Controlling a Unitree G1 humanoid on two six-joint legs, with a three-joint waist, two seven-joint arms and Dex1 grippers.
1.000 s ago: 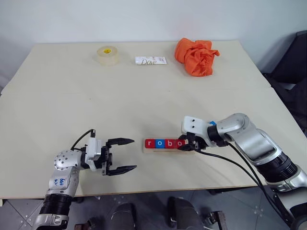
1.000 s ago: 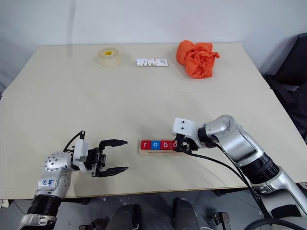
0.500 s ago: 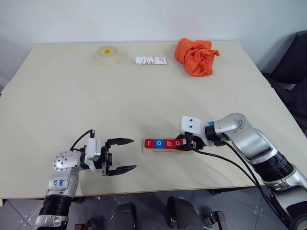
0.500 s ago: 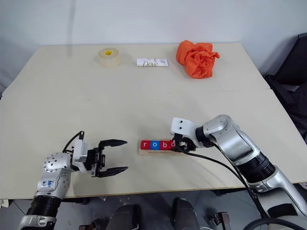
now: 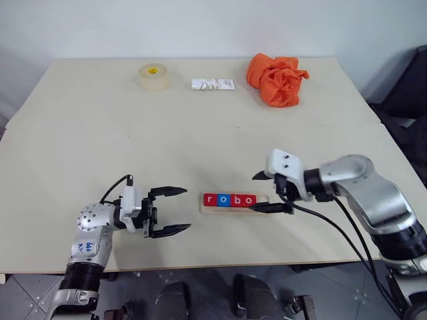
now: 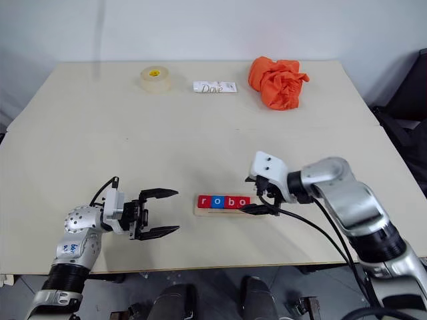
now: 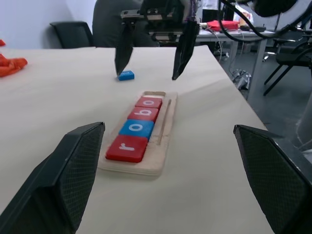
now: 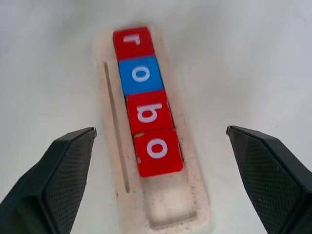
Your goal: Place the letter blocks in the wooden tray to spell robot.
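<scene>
The robot's right gripper should next grab the blue t block by its opposite sides, so that it completes robot in the wooden tray (image 5: 233, 208) (image 8: 168, 200).
The wooden tray (image 5: 233, 208) lies near the table's front edge. Four letter blocks sit in it in a row: red r (image 8: 132, 41), blue o (image 8: 141, 74), red b (image 8: 148, 112) and red o (image 8: 158, 150). The slot at the tray's right end (image 8: 171, 204) holds nothing. A further blue block (image 7: 126, 75) lies on the table beyond that end. My right gripper (image 5: 260, 193) hovers open over the tray's right end, touching no block. Left of the tray, my left gripper (image 5: 181, 209) stands open and level, pointing at it.
At the back of the table lie a roll of tape (image 5: 153, 75), a white Dove bar (image 5: 213, 85) and a crumpled orange cloth (image 5: 276, 79). A dark chair (image 5: 410, 80) stands past the table's right edge.
My right gripper has opened, let go of the red o in the fourth slot, and lifted back to the right. The left gripper has stayed put.
</scene>
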